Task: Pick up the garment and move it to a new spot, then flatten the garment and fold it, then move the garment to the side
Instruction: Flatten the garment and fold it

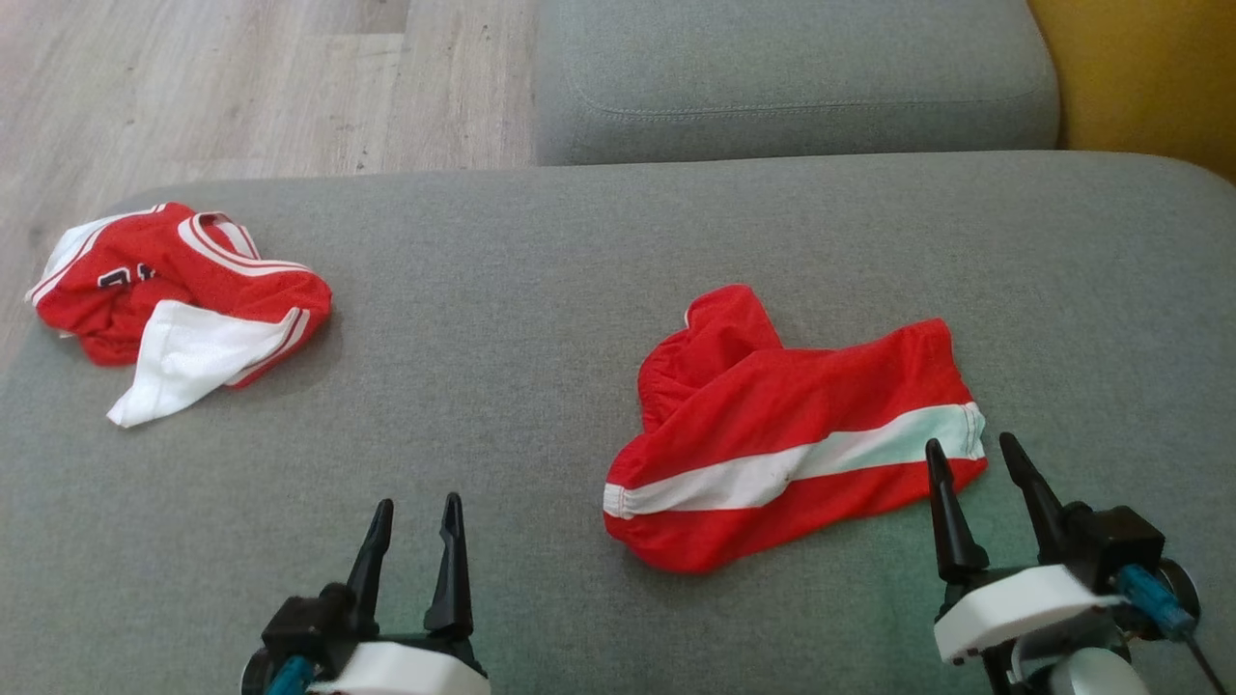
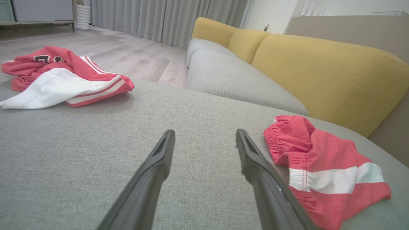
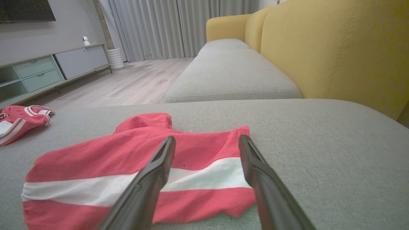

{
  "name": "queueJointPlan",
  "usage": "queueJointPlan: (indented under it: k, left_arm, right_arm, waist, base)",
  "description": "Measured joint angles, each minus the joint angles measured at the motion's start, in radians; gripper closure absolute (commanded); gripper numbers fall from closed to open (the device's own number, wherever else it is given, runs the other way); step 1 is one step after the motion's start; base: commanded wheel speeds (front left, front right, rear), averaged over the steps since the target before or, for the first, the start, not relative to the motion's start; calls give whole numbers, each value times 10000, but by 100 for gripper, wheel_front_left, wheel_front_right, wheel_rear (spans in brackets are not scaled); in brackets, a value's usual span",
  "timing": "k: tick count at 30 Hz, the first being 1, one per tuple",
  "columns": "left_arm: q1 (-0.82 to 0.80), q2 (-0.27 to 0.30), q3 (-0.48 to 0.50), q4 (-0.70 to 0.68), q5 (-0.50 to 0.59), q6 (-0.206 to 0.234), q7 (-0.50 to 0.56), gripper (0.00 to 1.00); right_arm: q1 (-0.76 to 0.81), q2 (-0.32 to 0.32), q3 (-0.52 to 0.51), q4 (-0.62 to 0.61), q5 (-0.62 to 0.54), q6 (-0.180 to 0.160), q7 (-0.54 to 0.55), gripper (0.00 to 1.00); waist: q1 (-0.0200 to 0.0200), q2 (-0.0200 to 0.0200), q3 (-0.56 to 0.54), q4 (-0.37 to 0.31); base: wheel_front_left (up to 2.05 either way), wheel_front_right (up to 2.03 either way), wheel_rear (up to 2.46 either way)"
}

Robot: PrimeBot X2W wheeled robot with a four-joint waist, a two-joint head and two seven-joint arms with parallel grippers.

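Note:
Next, my left gripper grabs the white waistband patch (image 1: 617,500) to pick up the shorts, since the elastic edge puckers up while the shorts' body (image 1: 800,405) lies slack.
A red garment (image 1: 772,434) with a white stripe, a pair of shorts, lies loosely crumpled on the grey seat cushion (image 1: 541,290), right of centre. My right gripper (image 1: 970,444) hovers open at its right end, fingertips over the striped hem. In the right wrist view the shorts (image 3: 111,159) spread beneath and left of the open right gripper (image 3: 207,138). My left gripper (image 1: 417,504) is open over bare cushion, left of the shorts. In the left wrist view the shorts (image 2: 326,166) lie right of the left gripper (image 2: 205,132). Neither gripper holds anything.
A second garment, a crumpled red and white jersey (image 1: 174,299), lies at the cushion's far left edge. Behind is another grey seat cushion (image 1: 792,77), with the yellow sofa back (image 1: 1139,68) to the right. Wooden floor (image 1: 241,87) lies beyond the cushion's left and far edges.

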Motion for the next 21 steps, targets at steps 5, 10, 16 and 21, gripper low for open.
queueJointPlan:
  k: [5,10,16,21]
  left_arm:
    - [-1,0,56,-6,0,67,0,0]
    - [-1,0,111,-6,2,67,0,0]
    - [-10,4,6,15,-2,-184,6,0]
    - [-143,10,-1139,8,-347,-938,759,0]
  right_arm:
    - [-21,2,-2,176,0,0,-46,0]
    - [-46,2,50,320,81,0,-58,0]
    - [-124,2,25,349,73,0,-58,0]
    - [-220,4,-52,347,-12,0,-58,0]
  waist:
    - [0,0,2,42]
    - [1,0,15,84]
    - [1,0,76,81]
    - [0,0,216,82]
  base:
    - [0,0,0]
    - [0,0,0]
    - [0,0,0]
    - [0,0,0]
